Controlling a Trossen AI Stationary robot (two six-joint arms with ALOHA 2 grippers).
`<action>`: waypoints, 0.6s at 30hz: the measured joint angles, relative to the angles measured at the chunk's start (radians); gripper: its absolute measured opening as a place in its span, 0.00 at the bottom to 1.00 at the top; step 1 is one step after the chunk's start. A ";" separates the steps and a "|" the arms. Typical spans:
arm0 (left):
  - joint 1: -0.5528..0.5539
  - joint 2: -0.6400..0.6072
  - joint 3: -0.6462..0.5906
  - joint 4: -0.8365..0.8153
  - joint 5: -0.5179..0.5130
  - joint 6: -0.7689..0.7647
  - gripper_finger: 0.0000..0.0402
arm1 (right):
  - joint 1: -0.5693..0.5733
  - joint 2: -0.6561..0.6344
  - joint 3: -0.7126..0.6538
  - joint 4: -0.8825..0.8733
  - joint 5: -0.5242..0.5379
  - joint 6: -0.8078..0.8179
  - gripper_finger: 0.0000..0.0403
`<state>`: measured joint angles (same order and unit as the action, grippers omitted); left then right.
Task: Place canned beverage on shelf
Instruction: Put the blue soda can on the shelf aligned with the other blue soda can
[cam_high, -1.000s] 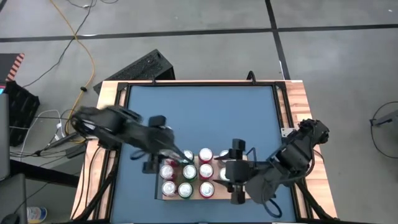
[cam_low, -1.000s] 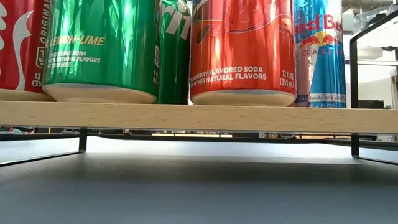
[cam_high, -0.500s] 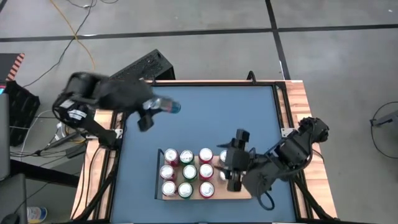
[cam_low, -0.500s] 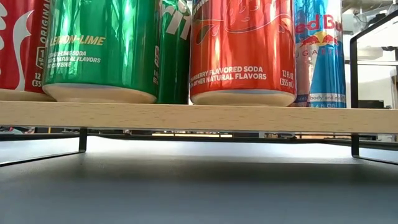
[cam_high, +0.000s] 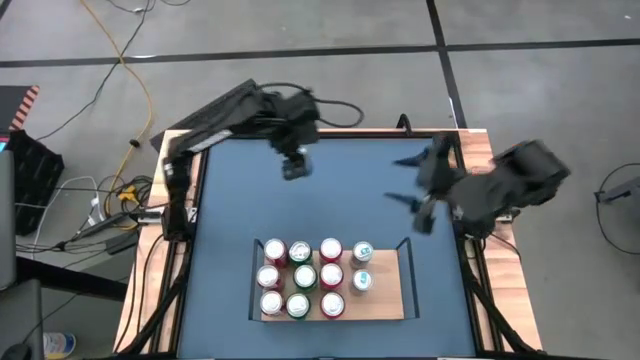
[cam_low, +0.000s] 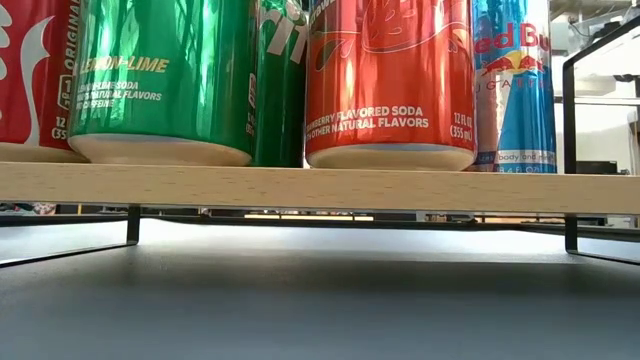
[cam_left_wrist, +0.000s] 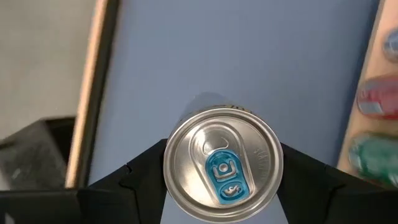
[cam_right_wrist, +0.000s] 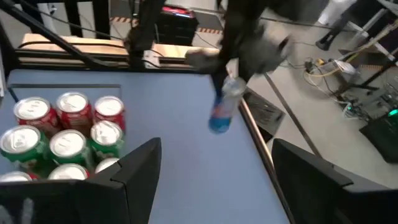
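The silver-topped can is hanging above the blue tabletop and would fall if I opened my left gripper now. I should lower the can about 12 cm and move it about 9 cm outward, toward the middle of the tabletop, before my left gripper lets go of it.
The shelf (cam_high: 385, 298), a light-wood board with black end rails, stands near the table's front edge and carries several cans (cam_high: 300, 277) upright on their bases. The low view shows its board (cam_low: 320, 188) with the green, red and blue cans on it. My left gripper (cam_high: 293, 168) hovers near the table's far edge, shut on a silver-topped can with a blue tab (cam_left_wrist: 222, 163). My right gripper (cam_high: 412, 198) stands open at the far right, above the table, with nothing between its fingers. My left gripper pinches the can between its two fingers (cam_left_wrist: 140, 174), one on each side just under the top rim (cam_left_wrist: 171, 183). The fingers come from above, slanting down. The can (cam_right_wrist: 221, 112) hangs below them, slightly tilted, clear of the table.
Bare blue tabletop (cam_high: 330, 200) lies between the shelf and the far edge. The right part of the board (cam_high: 388, 285) holds no cans. Wooden strips (cam_high: 480, 160) edge the table. Cables and dark gear lie on the floor beyond the left side (cam_high: 110, 200).
My left gripper has swung from over the shelf's left end to the table's far left, then rightward along the far edge, carrying the blue-tabbed can clear of the table. My right gripper has risen from the shelf's right end and moved toward the far right.
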<state>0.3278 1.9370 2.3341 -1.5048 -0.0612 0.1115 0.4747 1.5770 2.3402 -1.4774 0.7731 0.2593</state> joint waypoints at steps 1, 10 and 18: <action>0.005 0.030 0.000 0.026 0.018 0.017 0.56 | -0.007 -0.022 0.000 -0.022 0.000 0.006 0.73; -0.003 0.244 0.000 0.127 0.028 0.068 0.56 | -0.019 -0.173 -0.008 -0.093 -0.003 -0.029 0.73; -0.028 0.311 0.000 0.184 0.055 0.030 0.56 | -0.019 -0.237 -0.008 -0.094 -0.003 -0.146 0.73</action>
<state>0.2994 2.2483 2.3337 -1.3211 -0.0063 0.1414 0.4553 1.3397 2.3318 -1.5711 0.7700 0.1131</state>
